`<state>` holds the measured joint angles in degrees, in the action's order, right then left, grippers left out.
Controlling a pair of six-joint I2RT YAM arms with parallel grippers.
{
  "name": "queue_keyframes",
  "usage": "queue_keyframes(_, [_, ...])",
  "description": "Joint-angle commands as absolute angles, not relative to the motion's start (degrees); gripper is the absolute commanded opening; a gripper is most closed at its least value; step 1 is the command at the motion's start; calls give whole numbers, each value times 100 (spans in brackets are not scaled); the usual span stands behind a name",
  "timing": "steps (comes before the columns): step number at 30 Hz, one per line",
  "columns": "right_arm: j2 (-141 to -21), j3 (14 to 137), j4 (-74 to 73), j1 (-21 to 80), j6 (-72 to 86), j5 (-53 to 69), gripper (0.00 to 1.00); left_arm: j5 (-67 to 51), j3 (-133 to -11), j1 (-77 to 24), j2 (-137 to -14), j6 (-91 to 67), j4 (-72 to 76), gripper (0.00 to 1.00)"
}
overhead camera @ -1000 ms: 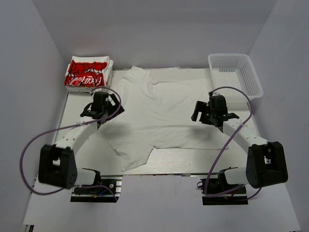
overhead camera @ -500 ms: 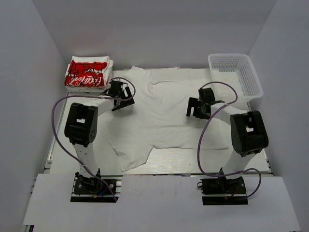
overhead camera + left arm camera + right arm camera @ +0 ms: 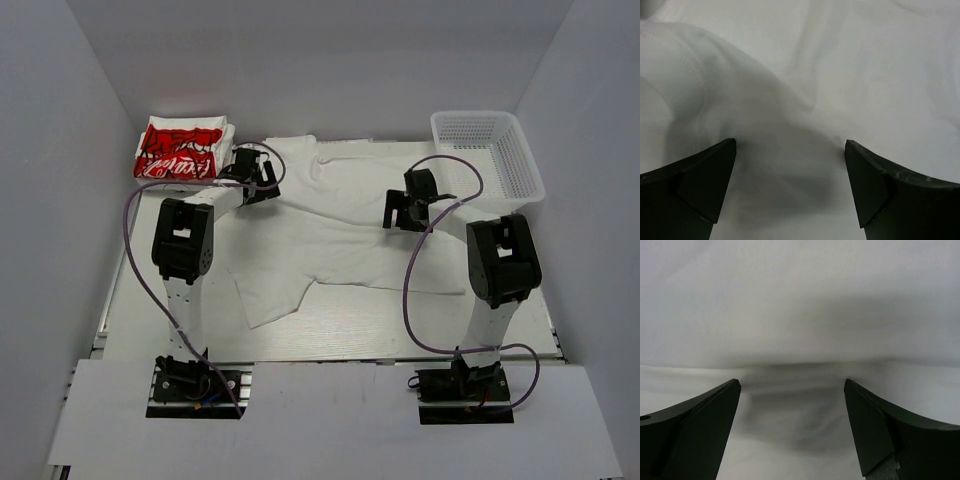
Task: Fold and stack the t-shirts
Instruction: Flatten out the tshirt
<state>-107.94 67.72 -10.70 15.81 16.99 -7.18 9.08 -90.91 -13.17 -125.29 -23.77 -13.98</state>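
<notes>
The left gripper will fold the t-shirt outward next, so it will grab the t-shirt's corner nearest my base on the stack's side.
A plain white t-shirt (image 3: 330, 235) lies spread and wrinkled across the middle of the table. A folded stack of t-shirts with a red graphic (image 3: 182, 150) sits at the back left corner. My left gripper (image 3: 258, 185) is open, low over the shirt's back left part, just right of the stack. In the left wrist view its jaws (image 3: 790, 142) stand wide apart with white cloth (image 3: 805, 75) between and beyond them. My right gripper (image 3: 402, 212) is open over the shirt's back right part. In the right wrist view (image 3: 792, 382) only white cloth (image 3: 800, 305) shows between its jaws.
A white plastic mesh basket (image 3: 488, 152) stands at the back right corner, right of the right gripper. White walls close in the table on the left, back and right. Purple cables loop over both arms.
Both arms have stretched toward the back of the table, the left toward the folded stack. The shirt has shifted backward, its near edge now farther from the front.
</notes>
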Motion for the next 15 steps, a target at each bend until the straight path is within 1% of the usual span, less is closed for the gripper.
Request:
queue_keyframes(1, [-10232,6821,-1187,1748,1354,-615,90,757,-8737,-1345,-11551,-2162,-1608,99])
queue_keyframes(5, [-9423,6470,-1152,1968,1371,-606,90,441,-8000,-1397,-10260,-2512,-1906,99])
queue_keyframes(6, [-9117,6382,-1117,2012,1415,-667,90,318,-7798,-1397,-9700,-2749,-1959,99])
queue_keyframes(7, [-8810,6285,-1099,2047,1546,-694,90,247,-7535,-1397,-9390,-2942,-1960,99])
queue_keyframes(8, [-8511,5919,-1064,2048,1764,-703,90,133,-6862,-1450,-9082,-3171,-1821,99])
queue_keyframes(9, [-8395,5802,-1072,2022,2002,-703,90,-60,-6516,-1450,-8783,-3329,-1715,99])
queue_keyframes(10, [-8011,5566,-1081,2013,2143,-677,90,-253,-5904,-1502,-8511,-3592,-1609,99])
queue_keyframes(11, [-7894,5302,-1064,2004,2414,-625,90,-464,-5645,-1573,-7994,-3734,-1608,99])
queue_keyframes(12, [-7753,5039,-1046,2013,2530,-668,90,-527,-5425,-1625,-7754,-3892,-1713,99])
queue_keyframes(13, [-7317,4914,-1028,2013,2627,-755,90,-588,-5023,-1626,-7526,-4059,-1801,99])
queue_keyframes(15, [-7006,4327,-941,1978,3057,-1080,90,-536,-4651,-1784,-6858,-4279,-2336,99])
